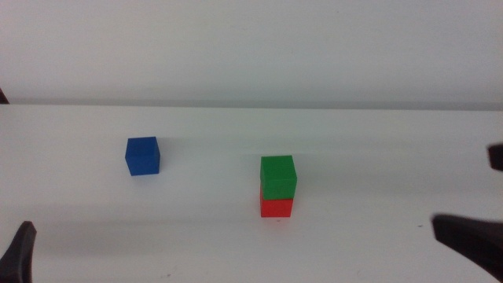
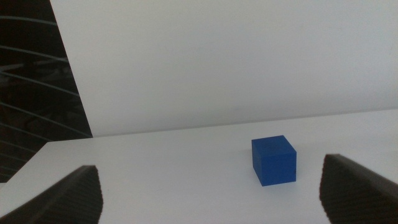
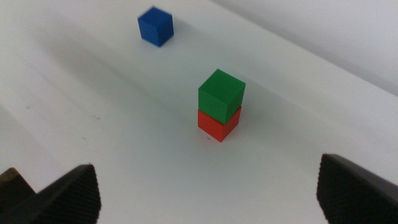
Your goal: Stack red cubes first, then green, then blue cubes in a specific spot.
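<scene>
My left gripper needs to grab the blue cube by its opposite sides next, so that the blue cube's bottom stays free to sit on the green cube (image 1: 278, 174).
The green cube (image 1: 278, 174) sits on top of the red cube (image 1: 277, 207) in a two-high stack right of the table's middle; the stack also shows in the right wrist view, green (image 3: 221, 94) over red (image 3: 217, 127). The blue cube (image 1: 142, 156) stands alone on the table to the left, apart from the stack. My left gripper (image 2: 217, 199) is open and empty, raised well above the table at the near left, with the blue cube (image 2: 273, 160) ahead of it. My right gripper (image 3: 211, 199) is open and empty at the right edge (image 1: 486, 196), drawn back from the stack.
The white tabletop (image 1: 377, 141) runs back to a plain white wall. A dark area with thin curved lines (image 2: 31, 93) lies beyond the table's left edge in the left wrist view.
</scene>
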